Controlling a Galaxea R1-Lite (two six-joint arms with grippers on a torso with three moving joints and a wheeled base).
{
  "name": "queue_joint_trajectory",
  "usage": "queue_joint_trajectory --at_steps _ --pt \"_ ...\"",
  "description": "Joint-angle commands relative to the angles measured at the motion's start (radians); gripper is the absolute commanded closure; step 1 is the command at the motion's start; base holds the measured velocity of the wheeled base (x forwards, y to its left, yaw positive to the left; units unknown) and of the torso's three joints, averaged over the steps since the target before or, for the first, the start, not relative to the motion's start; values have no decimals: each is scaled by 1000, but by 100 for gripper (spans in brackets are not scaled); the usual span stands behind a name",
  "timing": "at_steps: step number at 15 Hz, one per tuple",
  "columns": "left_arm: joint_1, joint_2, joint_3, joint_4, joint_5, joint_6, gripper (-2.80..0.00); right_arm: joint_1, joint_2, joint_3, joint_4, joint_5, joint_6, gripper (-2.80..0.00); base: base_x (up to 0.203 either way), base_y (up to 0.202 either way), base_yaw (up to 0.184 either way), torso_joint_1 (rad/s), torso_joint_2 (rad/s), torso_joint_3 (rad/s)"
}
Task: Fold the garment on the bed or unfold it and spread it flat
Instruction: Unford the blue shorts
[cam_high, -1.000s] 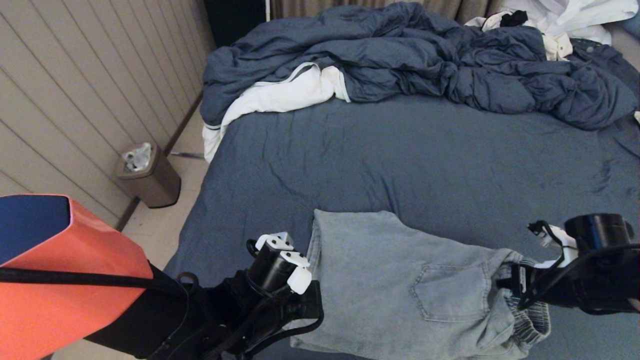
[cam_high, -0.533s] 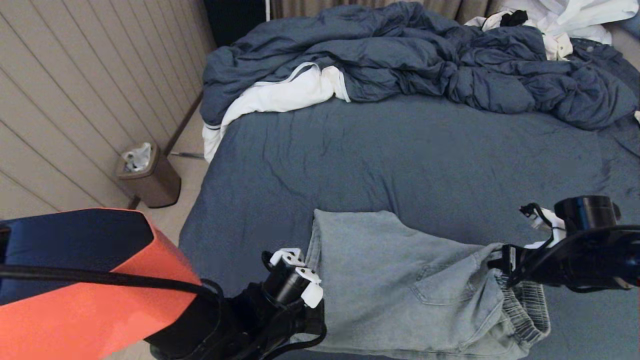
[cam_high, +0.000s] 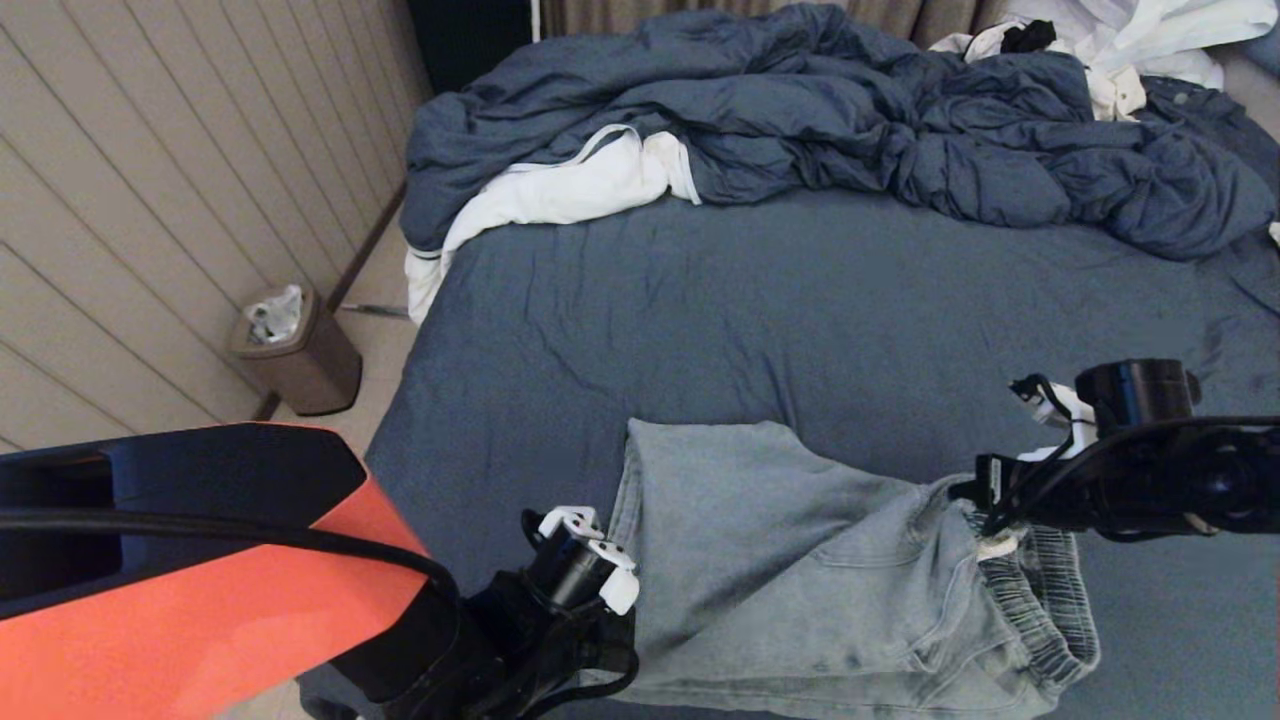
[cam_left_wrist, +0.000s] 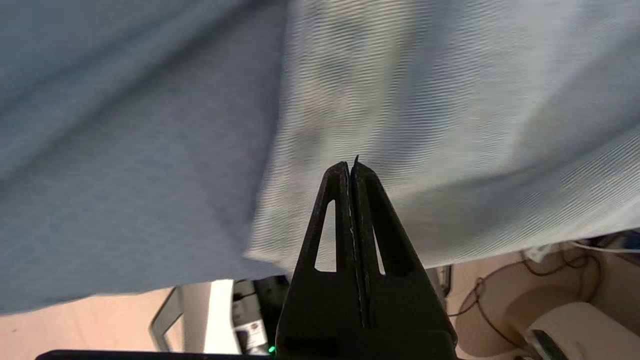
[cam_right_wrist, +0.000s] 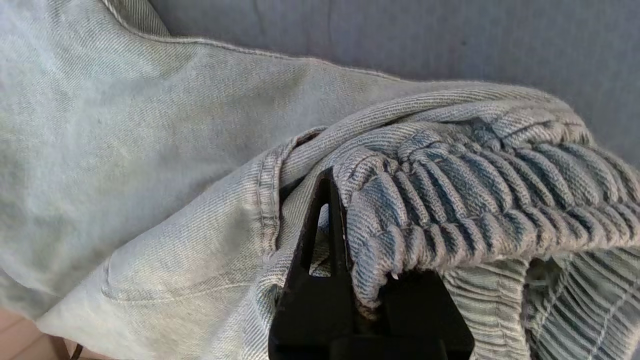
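My left gripper should next take hold of the folded leg's hem (cam_high: 638, 534) to pick up the shorts. Then it can unfold the shorts flat across the bed (cam_high: 750, 320).
The garment (cam_high: 780, 560), light blue denim-look shorts, lies at the near edge of the bed (cam_high: 750, 320), legs pointing left. My right gripper (cam_high: 978, 495) is shut on the ribbed waistband (cam_right_wrist: 475, 200), holding its far corner raised so the cloth buckles over the back pocket. One finger (cam_right_wrist: 327, 200) shows; the other is under the fabric. A cream drawstring end (cam_high: 997, 546) hangs below. My left gripper (cam_high: 615, 640) is at the garment's left hem by the bed's near edge. Its fingers (cam_left_wrist: 351, 167) are pressed together, pale cloth (cam_left_wrist: 450, 100) behind them, nothing seen between them.
A rumpled dark blue duvet (cam_high: 850, 110) fills the far side of the bed, with a white cloth (cam_high: 560, 190) at its left end and white clothes (cam_high: 1150, 40) at the far right. A small bin (cam_high: 295, 350) stands on the floor by the panelled wall.
My right gripper has moved left and away, dragging the waistband so the back pocket area folds over. The left arm has swung to the right, its gripper coming down lower.
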Motion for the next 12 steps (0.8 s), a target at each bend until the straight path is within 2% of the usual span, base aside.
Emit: queue_joint_trajectory --at_steps 1,5,7,8,12 --pt "19 -17 40 -6 2 0 0 11 21 -47 28 3 3 0 0 0 0 0 0 0" --pt "39 -40 94 -18 11 -1 0 10 26 -53 31 17 -3 0 0 0 0 0 0 0" --pt "39 -34 90 -36 44 0 0 10 31 -54 31 33 -1 0 0 0 0 0 0 0" --pt "39 -29 87 -36 58 0 -280 11 34 -54 31 43 -1 0 0 0 0 0 0 0" --pt "39 -17 83 -36 58 3 -280 10 54 -59 26 52 -4 0 0 0 0 0 0 0"
